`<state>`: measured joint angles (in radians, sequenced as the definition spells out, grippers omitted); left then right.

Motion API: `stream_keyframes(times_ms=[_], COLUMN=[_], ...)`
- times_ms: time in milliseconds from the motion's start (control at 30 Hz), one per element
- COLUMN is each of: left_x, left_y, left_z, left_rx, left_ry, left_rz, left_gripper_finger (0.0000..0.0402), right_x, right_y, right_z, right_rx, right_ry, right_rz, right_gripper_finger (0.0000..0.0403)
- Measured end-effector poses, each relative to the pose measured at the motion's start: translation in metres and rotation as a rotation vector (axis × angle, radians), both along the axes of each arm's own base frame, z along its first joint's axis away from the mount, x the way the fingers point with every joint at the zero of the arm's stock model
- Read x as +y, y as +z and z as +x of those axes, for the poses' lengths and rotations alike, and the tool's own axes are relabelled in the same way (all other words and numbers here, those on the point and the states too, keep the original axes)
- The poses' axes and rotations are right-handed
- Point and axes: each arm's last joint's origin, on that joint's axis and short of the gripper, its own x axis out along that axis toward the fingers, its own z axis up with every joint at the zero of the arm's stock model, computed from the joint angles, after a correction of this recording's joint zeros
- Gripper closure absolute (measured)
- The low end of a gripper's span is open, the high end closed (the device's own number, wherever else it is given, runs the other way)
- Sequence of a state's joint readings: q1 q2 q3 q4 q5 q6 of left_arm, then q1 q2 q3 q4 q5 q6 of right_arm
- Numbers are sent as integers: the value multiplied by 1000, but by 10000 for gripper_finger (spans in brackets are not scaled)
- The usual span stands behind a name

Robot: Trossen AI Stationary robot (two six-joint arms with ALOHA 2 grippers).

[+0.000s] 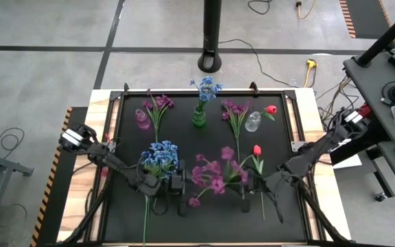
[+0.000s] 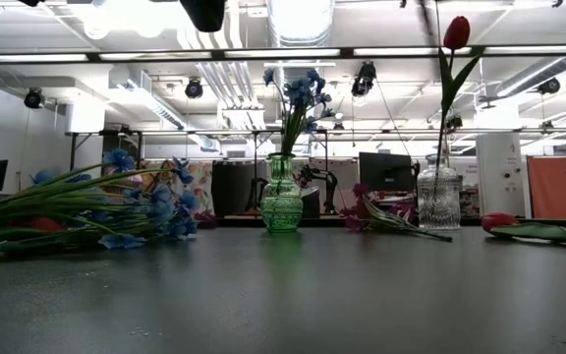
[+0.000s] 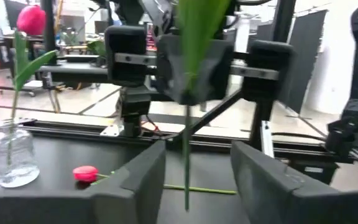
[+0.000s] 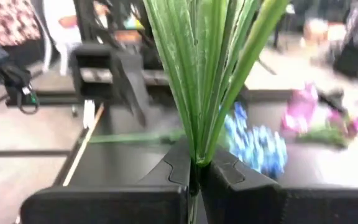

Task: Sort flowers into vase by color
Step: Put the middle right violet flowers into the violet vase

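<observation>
The left gripper should grab the purple-magenta spray (image 1: pixel 214 175) by its stem, below the leaves, so it can go to the pink vase.
My right gripper (image 1: pixel 247 186) is shut on a purple-magenta spray (image 1: pixel 214 175) above the near middle of the table. My left gripper (image 1: pixel 177 186) faces it, open. Its fingers stand on either side of the spray's hanging stem (image 3: pixel 186 180) without touching it. A blue spray (image 1: pixel 160 158) lies on the table beneath the left arm. Another blue spray stands in the green vase, and a red tulip (image 2: pixel 457 32) in the clear vase (image 2: pixel 438 200). The pink vase is empty. A second red tulip (image 1: pixel 257 149) and two purple sprays (image 1: pixel 235 110) lie flat. My right gripper pinches the purple spray at its bunch of green leaves and stem (image 4: pixel 196 146) between the two shut fingers. The leaves fan out beyond the fingers, and the thin stem end (image 3: pixel 186 193) hangs down below them. The spray is lifted clear of the table.
The black mat has a raised black frame (image 1: pixel 306 103) around it. The three vases stand in a row near the far edge. A dark pole base (image 1: pixel 211 62) stands beyond the table, and a cart (image 1: pixel 389 89) stands to its right.
</observation>
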<state>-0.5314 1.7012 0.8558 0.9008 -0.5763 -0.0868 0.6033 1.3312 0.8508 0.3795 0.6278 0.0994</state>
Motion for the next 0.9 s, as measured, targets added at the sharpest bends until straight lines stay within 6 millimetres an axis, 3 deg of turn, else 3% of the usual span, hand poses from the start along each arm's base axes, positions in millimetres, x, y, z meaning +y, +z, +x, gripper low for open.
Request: stream_keyframes(times_ms=[200,533,667,900], left_x=[2,9,9,8], left_y=[8,9,8,10], left_z=[0,4,4,5], left_rx=[-73,-86,-77,-80], left_ry=[13,49,53,51], left_rz=[34,59,84,101], left_gripper_finger=[197,199,243,385], right_x=[0,-1,-1,-1], right_y=[-9,-20,-20,-20], right_z=[29,48,49,49], right_rx=[15,61,62,61], right_ry=[78,50,50,42], right_rz=[-43,-71,-71,-53], right_gripper_finger=[390,390,390,373])
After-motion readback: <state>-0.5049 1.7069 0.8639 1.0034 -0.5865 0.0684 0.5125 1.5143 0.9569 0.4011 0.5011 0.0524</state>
